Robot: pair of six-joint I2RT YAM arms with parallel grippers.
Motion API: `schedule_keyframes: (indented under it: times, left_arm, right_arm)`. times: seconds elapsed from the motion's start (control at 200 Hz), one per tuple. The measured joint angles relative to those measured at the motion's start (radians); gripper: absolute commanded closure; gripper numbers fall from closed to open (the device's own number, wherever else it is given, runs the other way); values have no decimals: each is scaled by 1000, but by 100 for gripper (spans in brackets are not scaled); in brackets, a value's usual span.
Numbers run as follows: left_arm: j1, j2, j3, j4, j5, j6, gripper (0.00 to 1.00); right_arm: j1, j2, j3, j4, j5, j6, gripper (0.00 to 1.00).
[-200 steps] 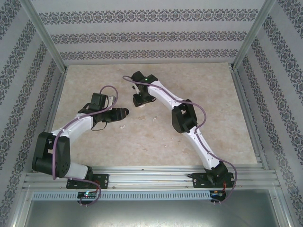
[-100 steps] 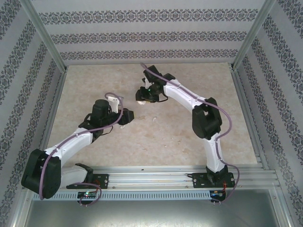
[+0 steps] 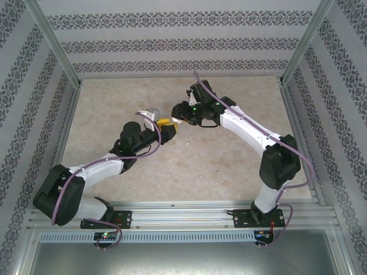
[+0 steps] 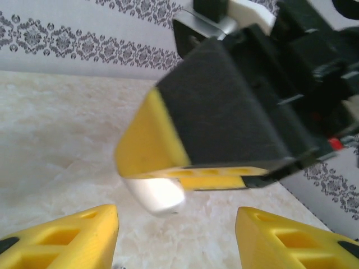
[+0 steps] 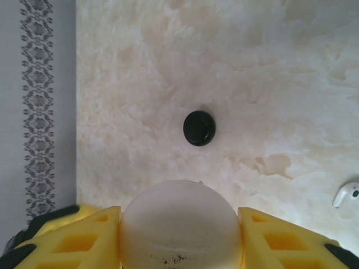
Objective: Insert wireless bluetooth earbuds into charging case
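Observation:
The left gripper grabs the white charging case (image 5: 180,230) next by the end poking below the right gripper's finger, so the case's opposite end stays free to open for earbuds.
My right gripper (image 5: 179,216) is shut on a white round charging case (image 5: 180,230), which sits squeezed between its yellow fingers above the table. In the left wrist view the same case (image 4: 158,196) pokes out below one of the right gripper's yellow fingers (image 4: 148,140). My left gripper (image 4: 176,238) is open, with nothing between its fingers, just in front of and below the case. From above, the left gripper (image 3: 167,131) and the right gripper (image 3: 178,118) almost meet mid-table. Two white earbuds (image 5: 346,194) lie loose on the table (image 3: 186,143).
A small black round case (image 5: 199,128) lies on the marble tabletop (image 3: 229,166) beyond the held case. Patterned walls (image 3: 183,43) and metal rails fence the table at the back and both sides.
Both arms have swung to the right. The right gripper carried the white case right, and the left gripper came up and right until it nearly meets it.

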Motion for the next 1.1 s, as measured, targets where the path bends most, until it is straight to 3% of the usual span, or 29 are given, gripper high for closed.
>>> schedule_keyframes:
  times: [0.52,0.604,0.844,1.099]
  left_arm:
    - [-23,136,51,203,6,-98,49]
    - [-24,159,64,226,15,-115,55]
    - [-31,182,78,267,34,-156,87]
    - [-31,178,78,286,39,-163,97]
  right_arm:
    - [0,-109,-56,33,3,45,56]
    - [0,-111,-60,37,4,47,56]
    - [-3,-126,-68,50,23,47,52]
    - [-2,-147,-72,55,16,24,38]
